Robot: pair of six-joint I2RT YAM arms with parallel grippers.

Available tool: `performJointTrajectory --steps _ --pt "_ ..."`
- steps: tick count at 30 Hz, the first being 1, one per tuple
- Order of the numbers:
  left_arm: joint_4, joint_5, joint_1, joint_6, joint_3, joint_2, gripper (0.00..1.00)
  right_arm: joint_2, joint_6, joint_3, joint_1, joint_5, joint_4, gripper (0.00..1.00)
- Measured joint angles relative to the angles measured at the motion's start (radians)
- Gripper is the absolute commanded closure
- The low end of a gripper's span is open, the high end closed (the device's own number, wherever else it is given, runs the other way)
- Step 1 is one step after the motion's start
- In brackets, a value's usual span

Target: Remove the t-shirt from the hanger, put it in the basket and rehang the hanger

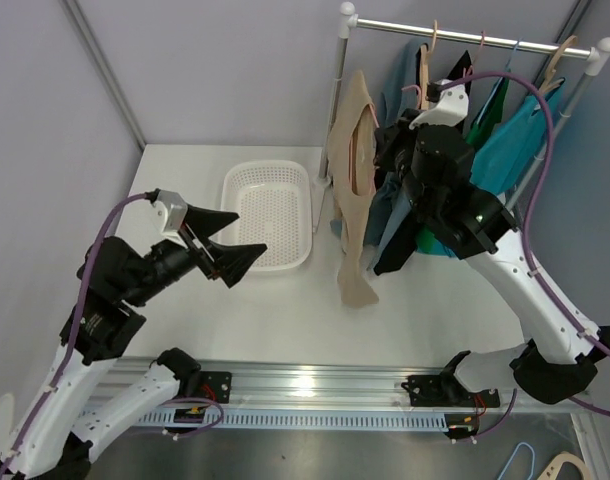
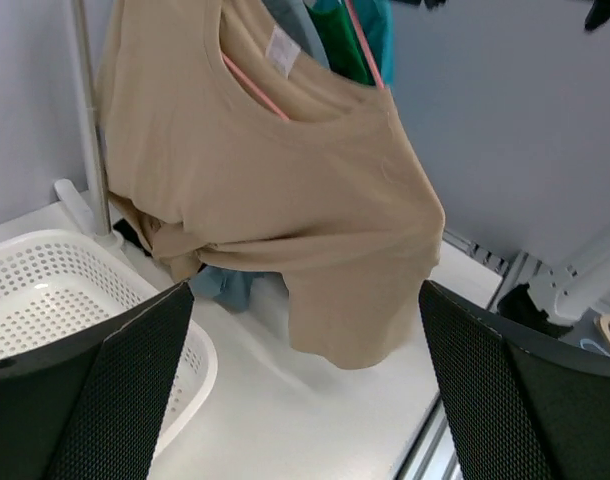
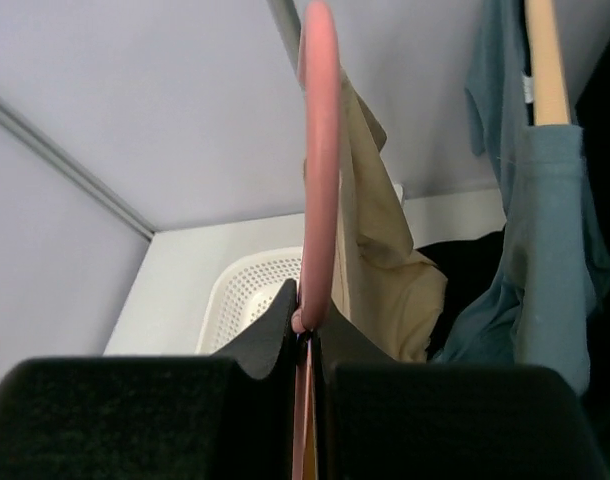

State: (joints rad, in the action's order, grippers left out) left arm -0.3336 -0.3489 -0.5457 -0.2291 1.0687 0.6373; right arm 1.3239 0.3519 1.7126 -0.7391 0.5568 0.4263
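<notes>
I should next grab the beige t-shirt (image 1: 353, 175) by its loose near sleeve (image 1: 355, 277) with my left gripper. Then it can pull the t-shirt off the pink hanger.
A beige t-shirt (image 1: 353, 175) hangs on a pink hanger (image 1: 362, 140), held out in front of the clothes rack above the table. It also shows in the left wrist view (image 2: 285, 200), with the hanger's pink wire (image 2: 255, 88) at its neck. My right gripper (image 1: 393, 150) is shut on the pink hanger (image 3: 318, 190) and holds it up. My left gripper (image 1: 235, 245) is open and empty, pointing at the shirt from the left, apart from it.
A white perforated basket (image 1: 268, 214) lies on the table left of the shirt. The rack's rail (image 1: 475, 38) at the back right carries several teal, blue and dark garments (image 1: 505, 140) on hangers. A metal rail (image 1: 315, 390) runs along the near edge.
</notes>
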Motion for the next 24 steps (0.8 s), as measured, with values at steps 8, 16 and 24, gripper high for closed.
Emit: performJointTrajectory --steps 8,16,24 --pt "-0.056 0.398 -0.422 0.114 -0.048 -0.008 0.0 0.008 0.121 0.17 -0.179 0.235 0.112 1.0" --pt "0.008 0.767 -0.761 0.275 -0.082 0.158 0.0 0.083 0.087 0.262 -0.199 0.355 0.094 1.0" --pt "0.14 0.845 -0.774 0.353 -0.152 0.208 0.01 0.221 0.074 0.394 -0.199 0.385 0.101 1.0"
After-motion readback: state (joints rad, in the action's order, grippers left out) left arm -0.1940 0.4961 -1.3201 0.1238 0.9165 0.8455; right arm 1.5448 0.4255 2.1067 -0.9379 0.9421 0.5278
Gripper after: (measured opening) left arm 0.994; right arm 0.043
